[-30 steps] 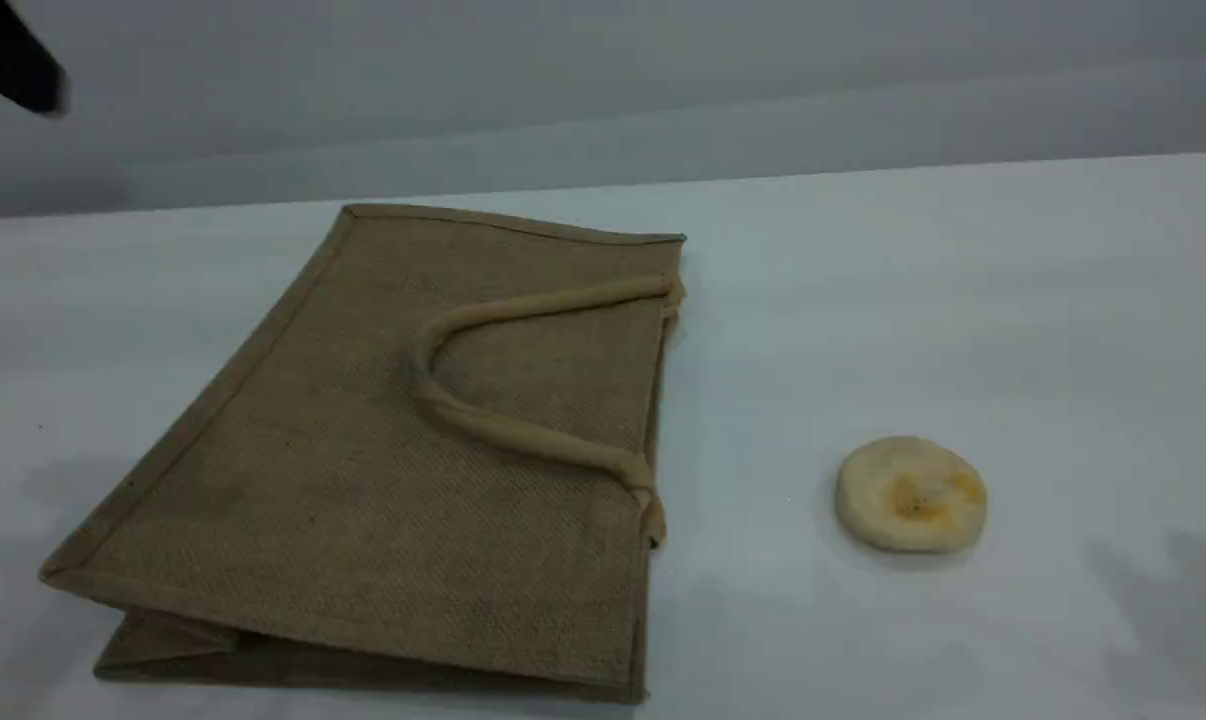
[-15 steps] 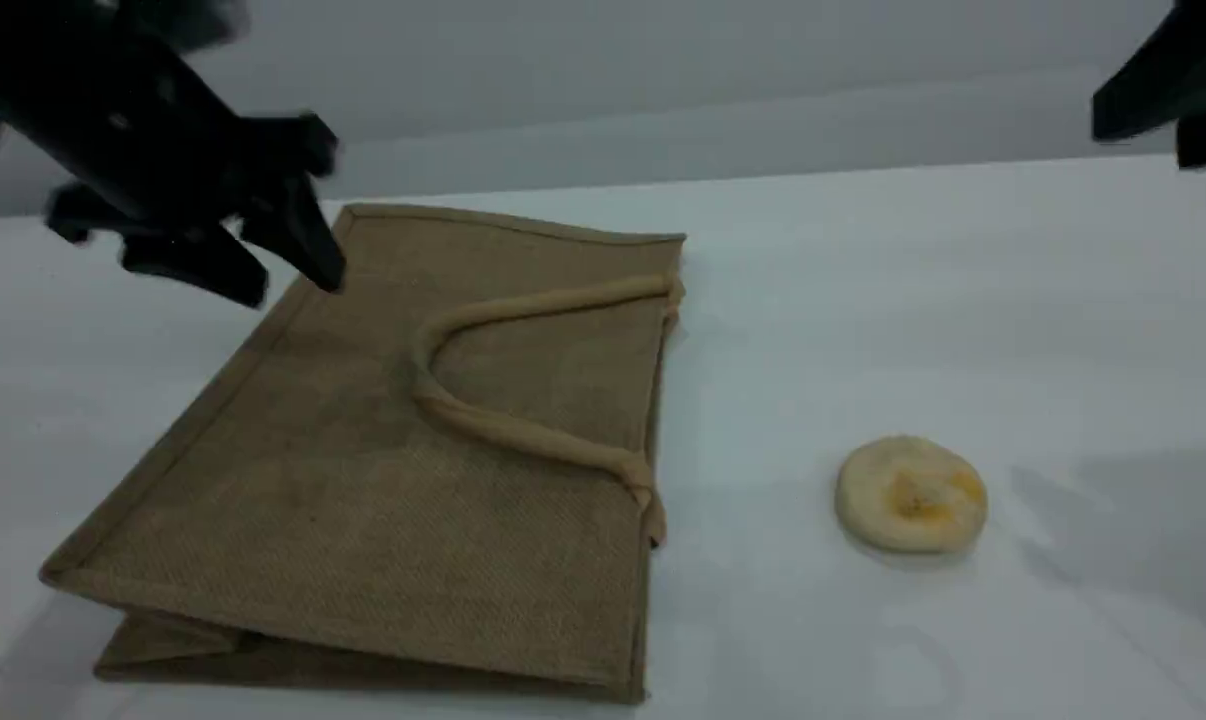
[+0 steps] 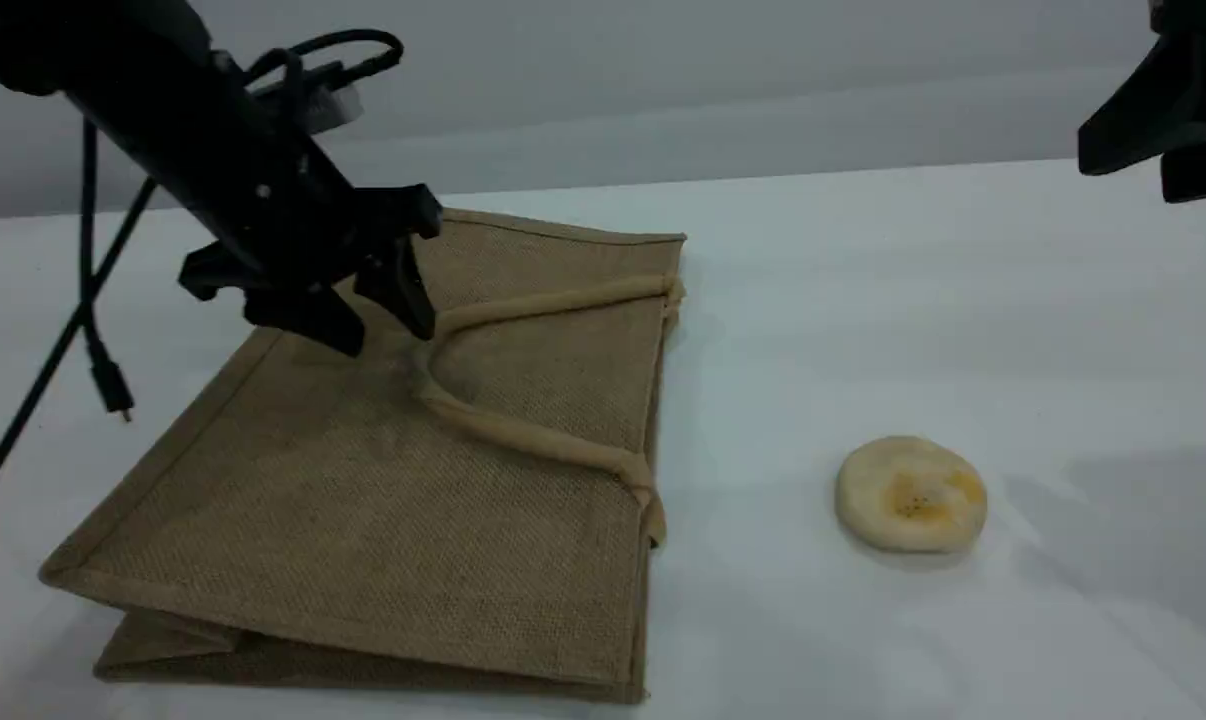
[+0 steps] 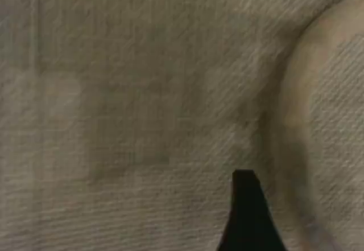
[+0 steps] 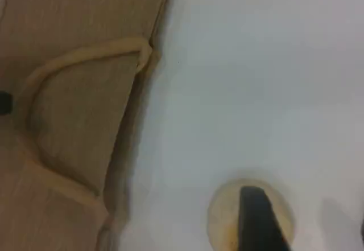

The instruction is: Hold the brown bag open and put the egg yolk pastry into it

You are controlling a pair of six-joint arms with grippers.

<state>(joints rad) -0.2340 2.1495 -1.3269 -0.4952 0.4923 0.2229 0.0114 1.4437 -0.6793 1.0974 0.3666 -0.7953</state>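
Next, my left gripper grips the handle at its bend, since the handle loop lies on the flat brown bag and lifting it will pull the bag open.
The brown bag lies flat on the white table, its mouth edge facing right. One beige handle loops across its top face. My left gripper hangs open just above the bag, by the bend of that handle, with nothing between its fingers. In the left wrist view its fingertip sits over the weave beside the handle. The egg yolk pastry rests on the table to the right of the bag. My right gripper is high at the top right, open and empty. Its fingertip overlaps the pastry in the right wrist view.
A black cable dangles from the left arm over the table's left side. Bare white tabletop lies between the bag and the pastry. A grey wall stands behind the table's far edge.
My left arm has swung in from the top left and to the right, over the bag near the handle. The right gripper has come into view at the top right. Bag and pastry have not moved.
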